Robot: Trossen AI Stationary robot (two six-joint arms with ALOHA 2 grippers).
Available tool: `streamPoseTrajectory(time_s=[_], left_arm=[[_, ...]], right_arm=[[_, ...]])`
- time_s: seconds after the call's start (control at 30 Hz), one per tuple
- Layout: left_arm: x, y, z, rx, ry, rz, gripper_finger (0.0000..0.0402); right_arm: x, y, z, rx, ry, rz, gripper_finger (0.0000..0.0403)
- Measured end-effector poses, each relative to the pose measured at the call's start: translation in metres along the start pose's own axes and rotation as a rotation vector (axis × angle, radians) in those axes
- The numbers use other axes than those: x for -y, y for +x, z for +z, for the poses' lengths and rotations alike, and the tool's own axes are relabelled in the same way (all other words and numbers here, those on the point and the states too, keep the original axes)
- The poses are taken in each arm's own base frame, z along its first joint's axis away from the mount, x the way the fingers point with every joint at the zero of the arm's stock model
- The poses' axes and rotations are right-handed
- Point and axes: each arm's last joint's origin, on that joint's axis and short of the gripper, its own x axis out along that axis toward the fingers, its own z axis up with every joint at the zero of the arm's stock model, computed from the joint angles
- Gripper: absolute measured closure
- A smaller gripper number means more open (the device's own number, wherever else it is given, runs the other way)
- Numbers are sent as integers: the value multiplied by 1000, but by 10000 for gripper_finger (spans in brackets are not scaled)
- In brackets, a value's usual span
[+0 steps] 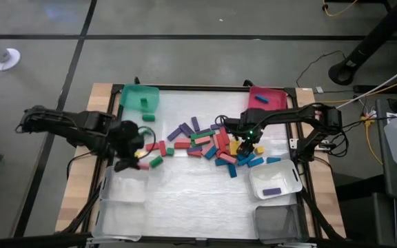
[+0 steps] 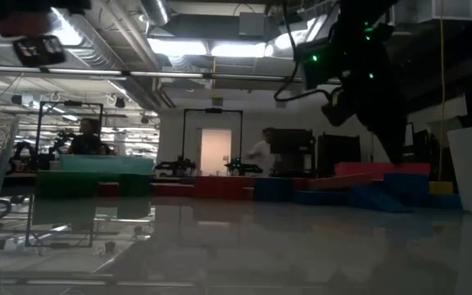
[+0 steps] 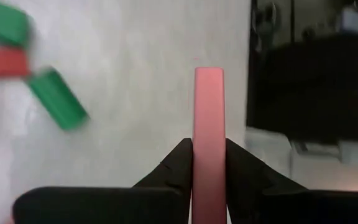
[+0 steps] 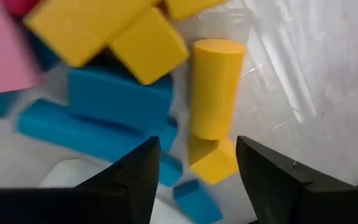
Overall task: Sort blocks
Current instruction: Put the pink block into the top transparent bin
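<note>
My right gripper needs to go down first and then close on the yellow cylinder (image 4: 215,87), because its fingers stop above the small yellow block (image 4: 215,160) and the cylinder.
Many small blocks (image 1: 209,143) in red, pink, green, blue, purple and yellow lie scattered across the middle of the white table. My left gripper (image 1: 135,164) is at the table's left side, just beyond the left clear bin (image 1: 121,194), and is shut on a pink bar (image 3: 209,106). My right gripper (image 4: 197,177) is open and points down over the pile's right part. Its fingers are still above a small yellow block (image 4: 215,160) and a yellow cylinder, touching nothing, with blue bars (image 4: 104,106) lying beside the block. My left gripper pinches the pink bar between its two fingers (image 3: 178,167), one on each long side, at the bar's near part (image 3: 209,163). The fingers lie along the bar, and its free end (image 3: 209,78) sticks out ahead of the fingertips. It is lifted clear of the table.
A green bin (image 1: 140,96) sits at the far left and a red bin (image 1: 267,96) at the far right. A clear bin (image 1: 276,180) at the near right holds a purple block; a grey bin (image 1: 278,222) is nearer still. Green and red blocks (image 3: 55,99) lie near the left gripper.
</note>
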Motion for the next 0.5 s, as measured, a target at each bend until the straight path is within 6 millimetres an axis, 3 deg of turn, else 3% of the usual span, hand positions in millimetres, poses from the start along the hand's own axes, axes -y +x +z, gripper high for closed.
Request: streamPoseTrajectory(time_s=[0.5], left_arm=[[27,13,-32,-254,-31,-61,349]], right_arm=[[4,38,-1,74,-1,-7,191]])
